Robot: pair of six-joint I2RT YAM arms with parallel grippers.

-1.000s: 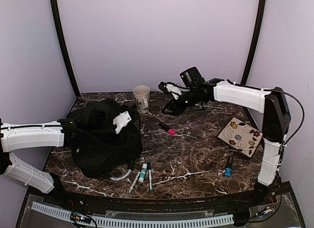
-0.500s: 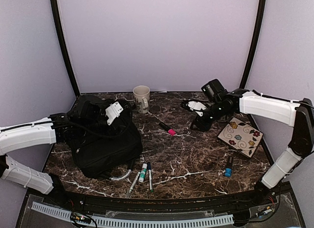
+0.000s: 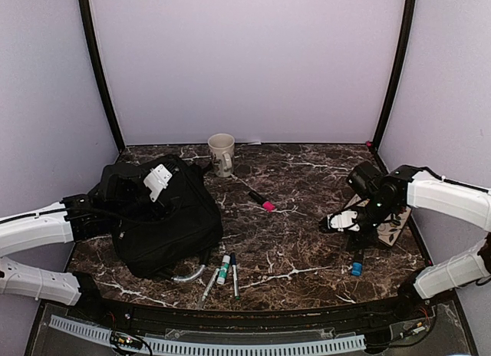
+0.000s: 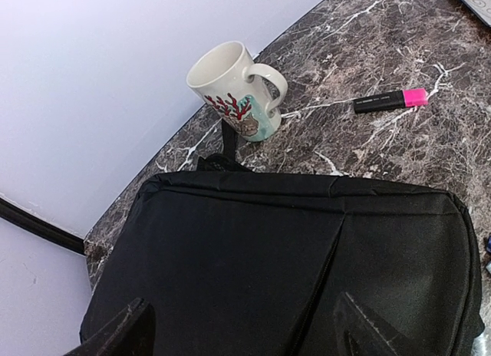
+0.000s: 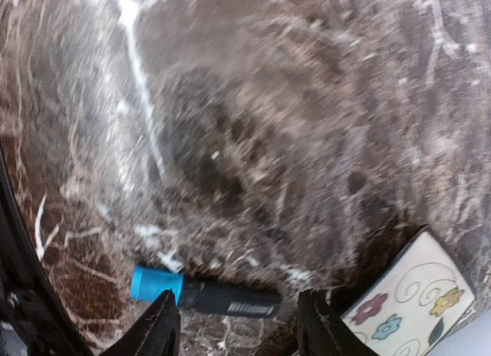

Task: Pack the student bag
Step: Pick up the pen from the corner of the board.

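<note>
The right gripper takes the blue-capped marker by its black body next, so the blue cap stays free to enter the bag first.
The student bag is a big black fabric bag lying flat at the table's left, its grey curved handle poking out at the front. My left gripper hovers over the bag's back part. In the left wrist view its jaws stand wide open above the black fabric, holding nothing. My right gripper hangs at the right, open. A blue-capped black marker lies on the table under the gap between its fingers, apart from them.
A white mug with a red pattern stands at the back behind the bag. A pink highlighter lies mid-table. Several markers and pens lie at the front beside the bag. A flower-patterned flat item lies right, the blue marker before it.
My right arm swung from beside the mug to the right front, above the blue marker, jaws opening wider. My left gripper drew back left over the bag and opened.
</note>
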